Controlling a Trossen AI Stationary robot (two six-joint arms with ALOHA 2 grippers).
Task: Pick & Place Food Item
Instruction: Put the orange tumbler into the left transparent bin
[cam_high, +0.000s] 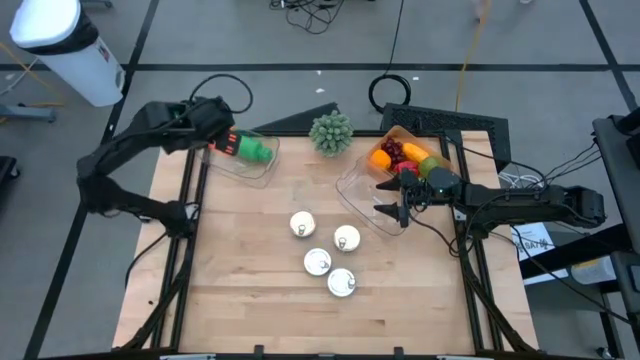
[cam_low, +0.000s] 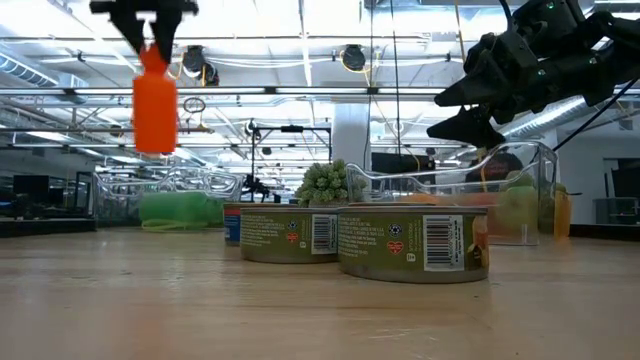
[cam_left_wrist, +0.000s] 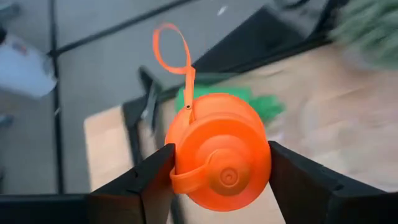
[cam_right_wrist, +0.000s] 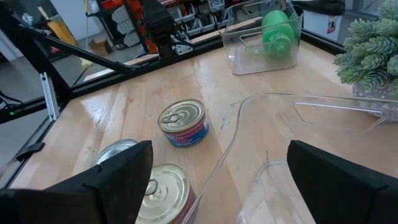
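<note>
The robot should keep its left gripper closed on the orange bottle (cam_left_wrist: 217, 152) until it is lower, because the bottle is above the clear bin and would drop if the gripper opened now.
An orange tumbler with a thin loop strap (cam_left_wrist: 171, 46) hangs high over the table's far left corner, where my left gripper (cam_high: 222, 140) is shut on it. Just below lies a green item (cam_high: 257, 151) in a clear bin (cam_high: 245, 168). A second clear bin (cam_high: 352, 188) at the far right holds red, orange and green food pieces (cam_high: 405, 158). My right gripper (cam_high: 392, 212) stands open at that bin's near rim, with nothing between its fingers. My left gripper pinches the orange tumbler between its two fingers (cam_left_wrist: 155, 177), one on each side of its round body (cam_left_wrist: 180, 149). In the low view the fingers come from above onto its narrow upper end (cam_low: 153, 52). The tumbler hangs upright below them, lifted clear of table and bin.
Several flat tins (cam_high: 318, 262) stand in the middle of the wooden table. A small green plant (cam_high: 331, 133) sits at the far edge between the two bins. Bare wood lies along the near edge and left side.
</note>
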